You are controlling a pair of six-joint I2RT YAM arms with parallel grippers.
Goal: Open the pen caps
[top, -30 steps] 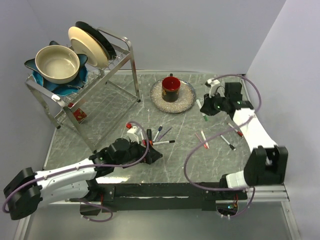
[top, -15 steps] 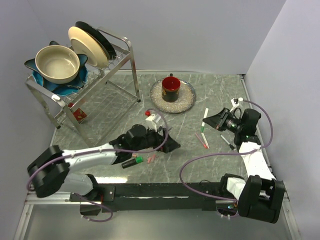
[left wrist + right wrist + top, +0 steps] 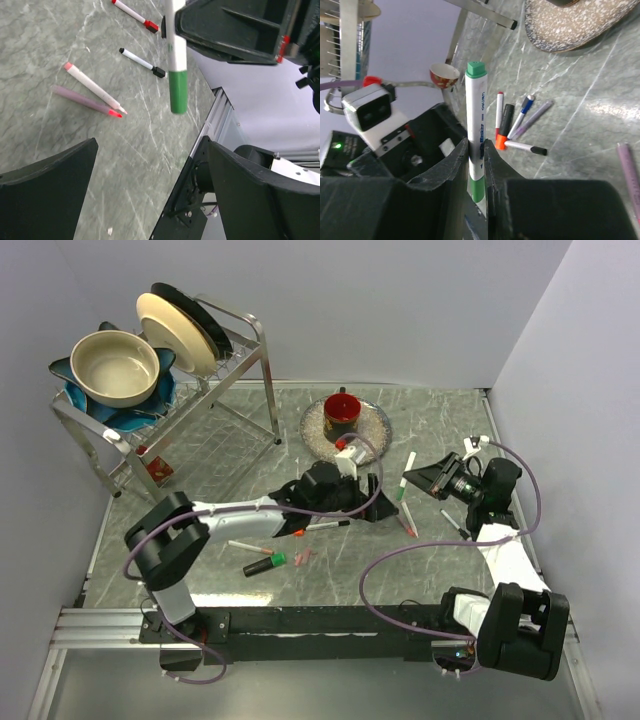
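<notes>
The green cap is still beyond my open fingers, so closing now would miss it. My left gripper first moves toward the cap, then closes on it.
My right gripper [image 3: 417, 480] [image 3: 476, 150] is shut on a white pen [image 3: 407, 472] [image 3: 476, 115], held off the table. The pen's green cap [image 3: 401, 497] [image 3: 178, 91] is on its lower end, pointing at my left gripper [image 3: 377, 498] [image 3: 150, 146]. That gripper stands wide open just left of the cap, nothing between its fingers [image 3: 47, 187]. More pens lie on the table: one with a black cap [image 3: 343, 524] [image 3: 538, 150], one with a red cap [image 3: 150, 25], and a pink pen [image 3: 92, 87] and a purple pen [image 3: 82, 100], both uncapped. A black marker with an orange cap [image 3: 500, 142] lies among them.
A metal dish rack [image 3: 250, 360] with a bowl [image 3: 113, 367] and plates stands at the back left. A red mug [image 3: 342, 416] sits on a speckled plate [image 3: 372, 440] behind the grippers. Loose pens [image 3: 455, 526] lie near the right arm, a black marker [image 3: 263, 565] near the front.
My left arm has swung from the front left to the middle, ending beside the right gripper, still open. My right gripper moved slightly to the front and up with the white pen, then held still.
</notes>
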